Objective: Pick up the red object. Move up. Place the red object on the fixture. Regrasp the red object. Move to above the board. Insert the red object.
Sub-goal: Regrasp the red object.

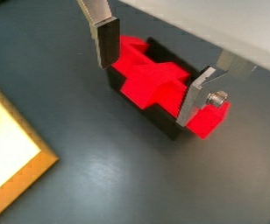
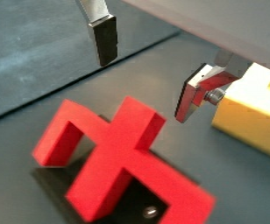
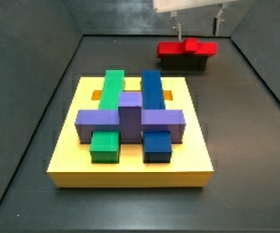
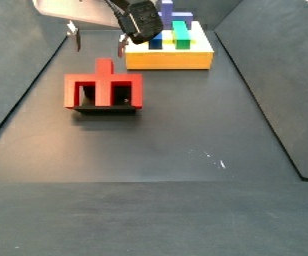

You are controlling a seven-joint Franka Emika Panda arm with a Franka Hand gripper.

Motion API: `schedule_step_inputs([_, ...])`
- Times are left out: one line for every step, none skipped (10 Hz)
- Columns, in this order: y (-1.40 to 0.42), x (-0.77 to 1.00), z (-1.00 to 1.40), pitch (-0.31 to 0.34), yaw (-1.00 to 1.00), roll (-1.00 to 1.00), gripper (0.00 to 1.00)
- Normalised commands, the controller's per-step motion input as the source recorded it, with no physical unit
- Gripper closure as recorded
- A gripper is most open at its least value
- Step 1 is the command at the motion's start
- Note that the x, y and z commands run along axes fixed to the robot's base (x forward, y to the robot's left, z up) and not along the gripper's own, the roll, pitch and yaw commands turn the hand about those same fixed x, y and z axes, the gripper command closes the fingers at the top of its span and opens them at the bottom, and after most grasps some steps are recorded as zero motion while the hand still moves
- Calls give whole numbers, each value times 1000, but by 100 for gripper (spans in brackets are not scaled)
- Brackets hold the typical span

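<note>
My gripper should take hold of the object by its upturned stem [image 3: 189, 45] next, to carry the red object to the board [image 3: 130, 168] and insert it.
The red object [image 3: 185, 47] rests in the dark fixture [image 3: 185, 63] at the far end of the floor, its bar and stem facing up [image 1: 147, 79]. Its legs and stem also show in a wrist view [image 2: 111, 157] and in a side view [image 4: 103, 90]. My gripper [image 4: 99, 45] hangs open above it, one finger on each side and neither touching. In both wrist views the fingers [image 1: 103, 39] [image 2: 196, 92] have nothing between them. The yellow board [image 3: 130, 168] lies apart from the fixture.
Green [image 3: 110, 91], blue [image 3: 153, 91] and purple [image 3: 130, 118] blocks sit in the board's slots. Dark walls [image 3: 34, 100] enclose the grey floor. The board's edge [image 1: 15, 162] lies close to the fixture [image 4: 103, 108] in the wrist views.
</note>
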Motion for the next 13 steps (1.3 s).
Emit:
schedule_step_inputs([0,0,0,0,-351,1000,0])
schedule_step_inputs([23,0,71,326,-329,1000,0])
schedule_step_inputs([-6,-40,157,523,0,1000,0])
schedule_step_inputs([-69,0,131,526,174,1000,0])
schedule_step_inputs([0,0,54,623,431,1000,0])
schedule_step_inputs([20,46,20,634,477,1000,0])
schedule_step_inputs([29,77,3,569,500,1000,0])
schedule_step_inputs([0,191,3,243,420,1000,0])
schedule_step_inputs([-149,226,40,0,157,1000,0])
schedule_step_inputs([-231,283,51,-103,131,1000,0])
schedule_step_inputs([-303,309,29,-134,91,1000,0])
schedule_step_inputs([-291,266,0,-97,100,1000,0])
schedule_step_inputs([-191,297,0,-3,269,1000,0])
